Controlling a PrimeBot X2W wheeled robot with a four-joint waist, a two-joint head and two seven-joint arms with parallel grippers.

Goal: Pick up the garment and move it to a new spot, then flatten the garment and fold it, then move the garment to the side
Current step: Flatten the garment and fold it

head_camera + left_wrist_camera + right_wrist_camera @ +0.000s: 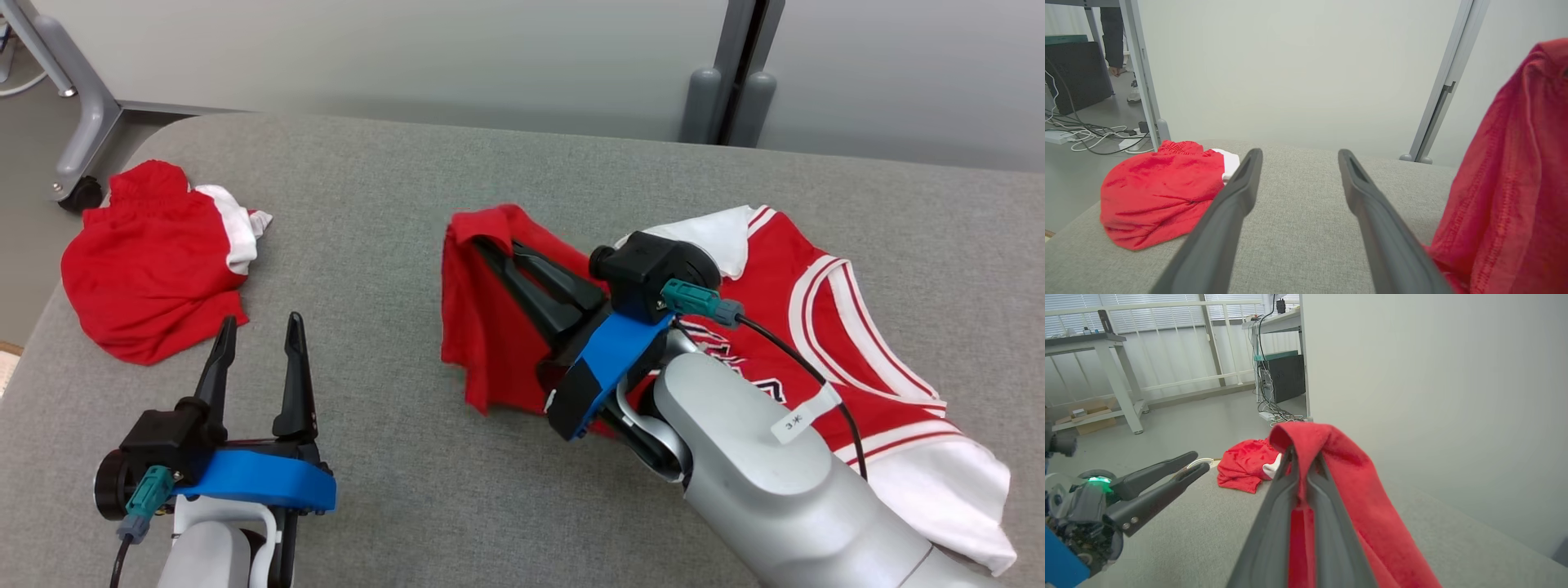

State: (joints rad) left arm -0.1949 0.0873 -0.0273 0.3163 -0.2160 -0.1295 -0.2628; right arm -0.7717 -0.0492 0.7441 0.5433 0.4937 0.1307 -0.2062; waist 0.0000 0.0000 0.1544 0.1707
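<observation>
Next, my left gripper grabs the garment by its near hem corner [477,394], as the garment's lifted edge [490,224] hangs slack off the table with its body not yet flat.
The garment [857,327], a red jersey with white trim, lies at the right of the grey padded table [392,188]. My right gripper [483,242] is shut on a red edge of it, which is lifted off the table and drapes over the fingers toward the centre. The right wrist view shows the garment [1359,482] hanging over the closed tips of the right gripper [1300,451]. My left gripper [261,322] stands open at the lower left, holding nothing, apart from the cloth. In the left wrist view the left gripper [1299,154] points across bare table, with the raised garment [1506,183] to its right.
A second red and white bundle of cloth [151,269] lies near the table's rounded far-left corner. A pale partition [408,49] runs behind the table, with a frame leg and caster [82,196] on the floor at the left.
</observation>
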